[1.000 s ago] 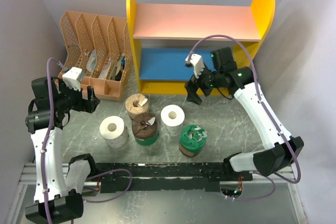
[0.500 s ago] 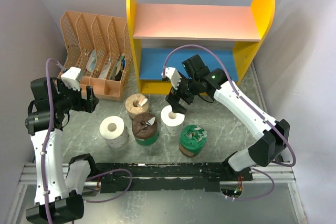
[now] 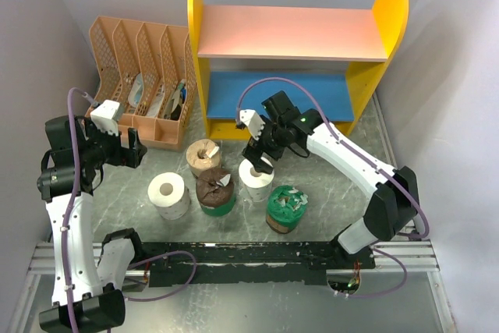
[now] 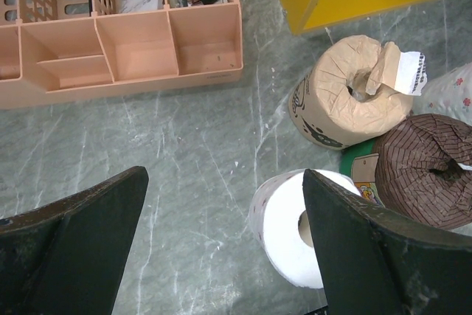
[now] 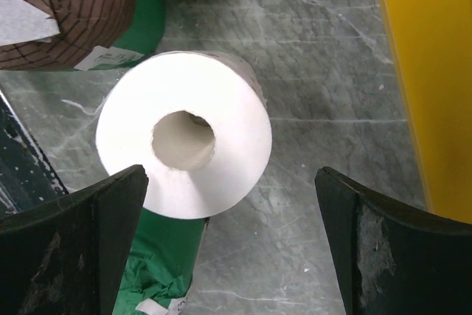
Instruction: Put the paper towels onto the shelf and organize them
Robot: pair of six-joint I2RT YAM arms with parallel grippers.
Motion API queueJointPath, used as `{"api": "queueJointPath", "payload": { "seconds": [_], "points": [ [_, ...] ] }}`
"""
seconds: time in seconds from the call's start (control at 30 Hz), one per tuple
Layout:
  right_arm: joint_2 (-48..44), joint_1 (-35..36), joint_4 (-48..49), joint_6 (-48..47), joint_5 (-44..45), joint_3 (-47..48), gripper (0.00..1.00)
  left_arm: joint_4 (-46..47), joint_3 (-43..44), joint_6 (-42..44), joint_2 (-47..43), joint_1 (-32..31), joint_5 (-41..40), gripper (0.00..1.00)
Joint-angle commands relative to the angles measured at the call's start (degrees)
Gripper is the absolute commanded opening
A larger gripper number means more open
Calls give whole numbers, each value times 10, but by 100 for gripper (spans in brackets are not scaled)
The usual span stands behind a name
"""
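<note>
My right gripper grabs the second white roll by its top rim [image 3: 250,164] next, one finger inside its core, its base free to stand on the shelf [image 3: 296,33].
Five rolls stand on the table in front of the shelf [image 3: 296,33], which has yellow sides, a pink top board and a blue lower board. They are a white roll [image 3: 169,193], a tan roll [image 3: 203,155], a brown roll in green wrap [image 3: 215,191], a second white roll [image 3: 256,177] and a green-wrapped roll [image 3: 286,207]. My right gripper [image 3: 260,152] is open, just above and behind the second white roll [image 5: 184,144]. My left gripper [image 3: 131,150] is open and empty at the left, above the table; the first white roll [image 4: 295,230] shows under its right finger.
A peach slotted file organizer [image 3: 144,83] with papers stands at the back left, beside the shelf. The shelf's yellow base [image 5: 424,71] is close on the right gripper's right side. Grey walls close in on both sides.
My right arm has swung left and down from in front of the shelf's blue board to just over the second white roll. The left arm has stayed still.
</note>
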Motion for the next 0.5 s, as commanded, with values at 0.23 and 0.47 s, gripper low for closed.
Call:
{"api": "queueJointPath", "payload": {
  "seconds": [0.23, 0.47],
  "points": [
    [24, 6, 52, 3, 28, -33, 100, 16, -4, -1, -12, 7, 2, 98],
    [43, 11, 57, 6, 25, -35, 100, 16, -4, -2, -14, 7, 4, 98]
  ]
}}
